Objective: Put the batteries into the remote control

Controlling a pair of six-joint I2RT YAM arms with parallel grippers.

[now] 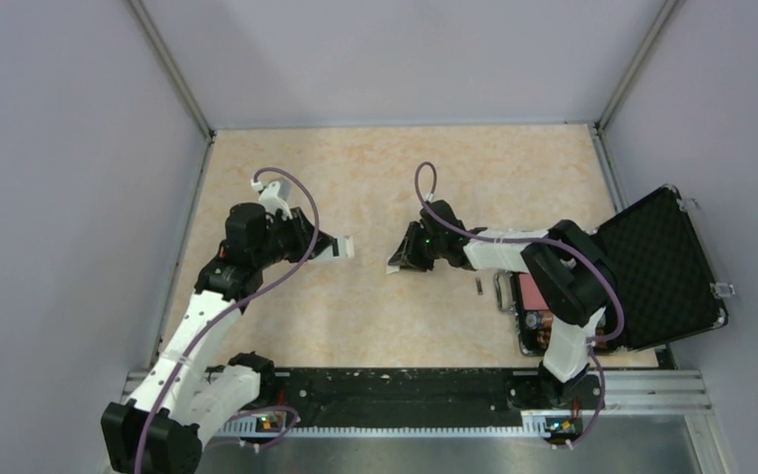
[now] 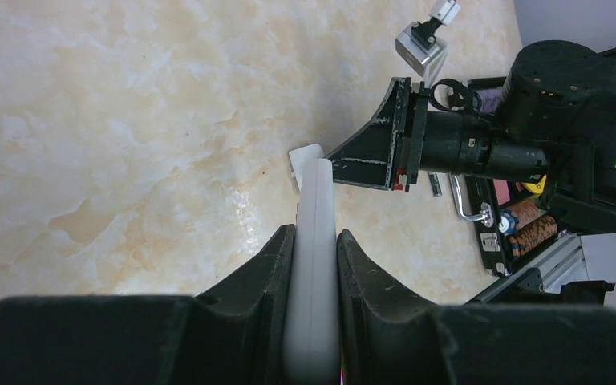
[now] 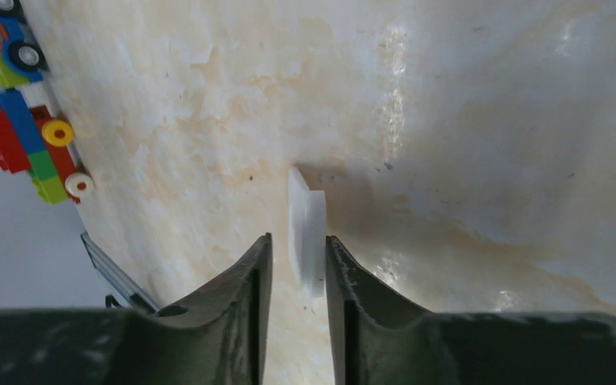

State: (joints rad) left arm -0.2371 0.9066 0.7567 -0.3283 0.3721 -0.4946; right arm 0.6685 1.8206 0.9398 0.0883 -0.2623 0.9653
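Note:
The battery (image 2: 435,184) is beside the case. My right gripper will grab it by its long sides next, so both ends stay free to load into the remote (image 2: 318,200).
My left gripper (image 1: 334,247) is shut on the slim white remote control (image 1: 343,247), held above the table's middle; in the left wrist view (image 2: 315,231) the remote (image 2: 318,200) stands edge-on between the fingers. A small white plastic piece (image 3: 306,224) rests on the table, its near end between the narrowly parted jaws of my right gripper (image 3: 297,238), with a gap on its left side. That piece (image 2: 305,157) lies just beyond the remote's tip. One battery (image 1: 478,287) lies on the table beside the case; it also shows in the left wrist view (image 2: 433,185). I see no second battery.
An open black case (image 1: 656,262) with foam lid stands at the right, its metal handle (image 1: 501,292) facing the battery; striped rolls (image 2: 531,230) lie inside. A coloured brick car (image 3: 36,140) shows at the right wrist view's left edge. Walls enclose the table.

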